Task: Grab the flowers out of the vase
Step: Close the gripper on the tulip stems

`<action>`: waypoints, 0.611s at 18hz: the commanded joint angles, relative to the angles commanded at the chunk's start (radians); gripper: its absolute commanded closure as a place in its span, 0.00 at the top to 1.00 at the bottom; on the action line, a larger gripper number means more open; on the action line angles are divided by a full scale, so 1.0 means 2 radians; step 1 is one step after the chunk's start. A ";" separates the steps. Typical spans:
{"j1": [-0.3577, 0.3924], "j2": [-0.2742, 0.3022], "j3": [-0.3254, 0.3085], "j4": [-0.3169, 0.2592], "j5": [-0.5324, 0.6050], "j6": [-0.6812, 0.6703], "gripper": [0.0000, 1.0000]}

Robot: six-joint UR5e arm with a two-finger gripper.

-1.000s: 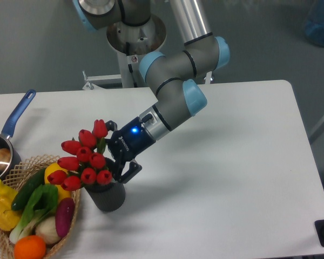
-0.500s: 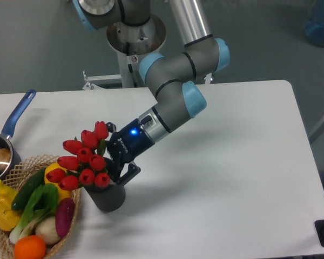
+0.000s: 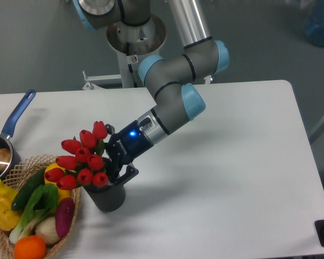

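Note:
My gripper takes hold of the stems just below the red blooms next, to lift the flowers [image 3: 82, 160] out of the vase [image 3: 109, 198].
A bunch of red tulips, the flowers [image 3: 82, 160], stands in the dark grey vase [image 3: 109, 198] at the front left of the white table. The blooms lean left over the basket. My gripper [image 3: 113, 157] reaches in from the right at the level of the vase mouth, just behind the blooms. Its jaws stand apart, one finger [image 3: 110, 130] just right of the top bloom and the other [image 3: 129, 172] at the vase rim. The stems and the fingertips are hidden by the blooms, so I cannot see whether the fingers touch the stems.
A wicker basket [image 3: 27, 161] with vegetables and fruit sits right against the vase on its left. A steel pot with a blue handle [image 3: 19, 111] stands at the left edge. The arm's base post [image 3: 135, 40] rises behind the table.
The gripper has slid slightly left and down toward the vase mouth. The tulip bunch has shifted a little with it. The jaw gap looks unchanged.

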 joint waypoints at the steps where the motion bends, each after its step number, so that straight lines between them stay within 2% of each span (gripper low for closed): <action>1: 0.001 0.000 0.000 0.000 -0.003 0.000 0.80; 3: 0.002 0.000 0.000 0.000 -0.004 -0.001 0.73; 7: 0.002 0.000 0.000 0.001 -0.004 0.001 0.69; 8: 0.003 0.000 -0.001 0.001 -0.004 0.001 0.64; 11: 0.004 0.000 -0.001 0.001 -0.004 0.003 0.62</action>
